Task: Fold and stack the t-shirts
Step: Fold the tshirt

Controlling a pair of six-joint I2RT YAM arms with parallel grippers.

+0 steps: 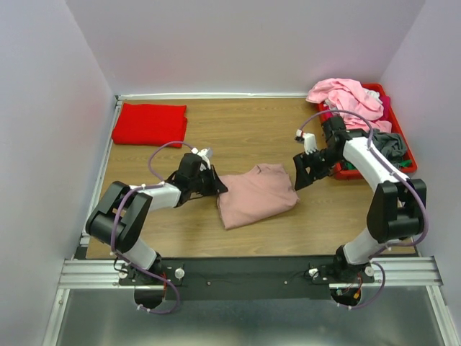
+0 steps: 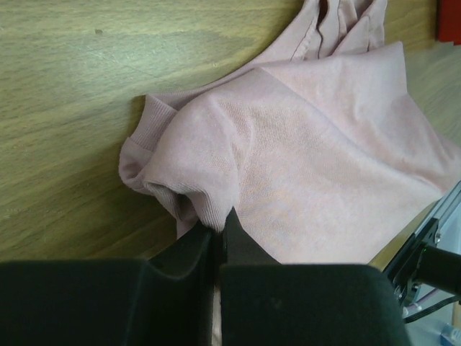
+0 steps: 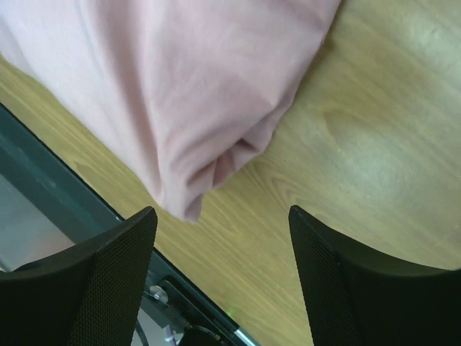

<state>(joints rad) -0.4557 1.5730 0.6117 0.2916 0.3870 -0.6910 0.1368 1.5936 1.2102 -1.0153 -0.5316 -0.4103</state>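
My left gripper should open; the fold would settle at the shirt's edge.
A dusty-pink t-shirt (image 1: 256,194) lies partly folded on the middle of the wooden table. My left gripper (image 1: 216,184) is at its left edge, shut on a bunched fold of the fabric (image 2: 209,209). My right gripper (image 1: 301,173) hangs just off the shirt's right edge, open, with only bare wood between its fingers (image 3: 122,259). The shirt's near corner (image 3: 187,194) lies close ahead of them, not touched. A bright red t-shirt (image 1: 150,122) lies folded at the far left corner. More t-shirts, light pink (image 1: 346,97) and grey (image 1: 390,144), are heaped in the bin.
A red plastic bin (image 1: 375,89) stands at the far right, right behind my right arm. White walls close in the table on three sides. A metal rail (image 1: 252,270) runs along the near edge, close below the shirt in the right wrist view.
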